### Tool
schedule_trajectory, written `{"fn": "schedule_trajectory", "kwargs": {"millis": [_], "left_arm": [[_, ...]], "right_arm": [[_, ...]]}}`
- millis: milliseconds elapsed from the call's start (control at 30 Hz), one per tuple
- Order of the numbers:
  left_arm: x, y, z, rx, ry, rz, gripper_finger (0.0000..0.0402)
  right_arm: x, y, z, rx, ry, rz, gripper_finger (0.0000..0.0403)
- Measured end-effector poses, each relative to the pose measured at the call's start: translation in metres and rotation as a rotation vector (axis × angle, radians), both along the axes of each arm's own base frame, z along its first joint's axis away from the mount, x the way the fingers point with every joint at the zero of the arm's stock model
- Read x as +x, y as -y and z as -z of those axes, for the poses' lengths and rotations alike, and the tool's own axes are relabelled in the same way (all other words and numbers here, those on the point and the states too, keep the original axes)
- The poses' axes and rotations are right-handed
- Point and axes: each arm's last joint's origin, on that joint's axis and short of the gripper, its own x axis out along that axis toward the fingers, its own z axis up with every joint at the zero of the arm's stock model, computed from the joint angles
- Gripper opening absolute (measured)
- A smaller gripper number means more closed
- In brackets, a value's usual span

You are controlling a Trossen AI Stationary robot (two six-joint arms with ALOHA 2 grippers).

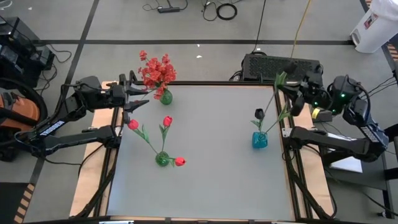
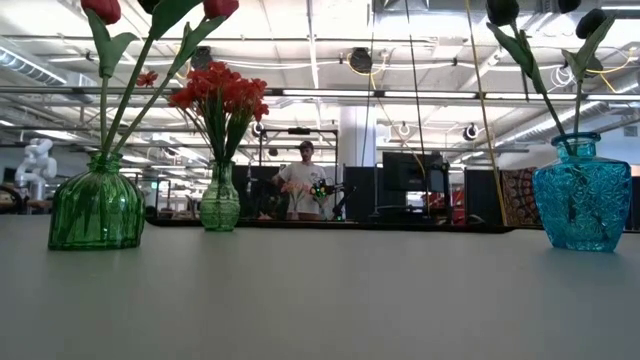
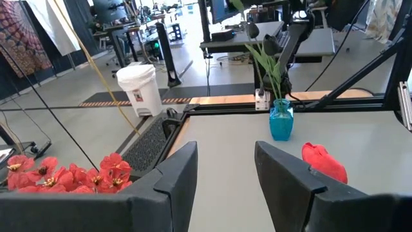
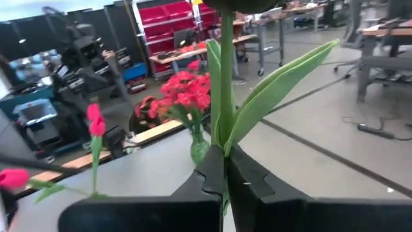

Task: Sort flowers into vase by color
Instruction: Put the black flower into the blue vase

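The dark flower's stem (image 1: 271, 98) hangs high above the blue vase's opening (image 1: 260, 133) and the flower would miss, so my right gripper lowers the stem next, before opening.
My right gripper (image 1: 287, 92) is above the table's far right corner, shut on a long green-stemmed flower (image 4: 226, 77) with broad leaves and a dark bloom at its top. A blue vase (image 1: 259, 140) on the right holds two stems with black blooms (image 1: 259, 114). A green vase (image 1: 161, 159) at the near left holds three red tulip-like buds. Another green vase (image 1: 165, 97) at the far left holds a red clustered spray (image 1: 155, 70). My left gripper (image 1: 134, 102) is open at the far left edge, beside that spray and touching nothing. My right gripper pinches the flower's green stem (image 4: 225, 138) between its two fingers, just below where the leaves branch off. The fingers lie level, coming from the table's right side, across the stem. The flower stands upright in the hold, lifted clear of the table.
The grey tabletop (image 1: 211, 180) lies bare between the vases and toward the near edge. A black keyboard-like box (image 1: 273, 65) sits just beyond the far edge. In the low view, a person (image 2: 303, 180) stands in the room far behind the table.
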Motion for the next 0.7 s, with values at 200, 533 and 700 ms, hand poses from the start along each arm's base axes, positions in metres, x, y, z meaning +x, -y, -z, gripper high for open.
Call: {"fn": "schedule_trajectory", "kwargs": {"millis": [200, 533, 700], "left_arm": [[0.000, 0.000, 0.000, 0.000, 0.000, 0.000, 0.0164], [0.000, 0.000, 0.000, 0.000, 0.000, 0.000, 0.0164], [0.000, 0.000, 0.000, 0.000, 0.000, 0.000, 0.0164]], "right_arm": [[0.001, -0.004, 0.005, 0.017, -0.052, -0.078, 0.0000], [0.002, -0.009, 0.015, 0.051, -0.124, -0.184, 0.0000], [0.008, -0.010, 0.027, 0.080, -0.149, -0.238, 0.0000]]}}
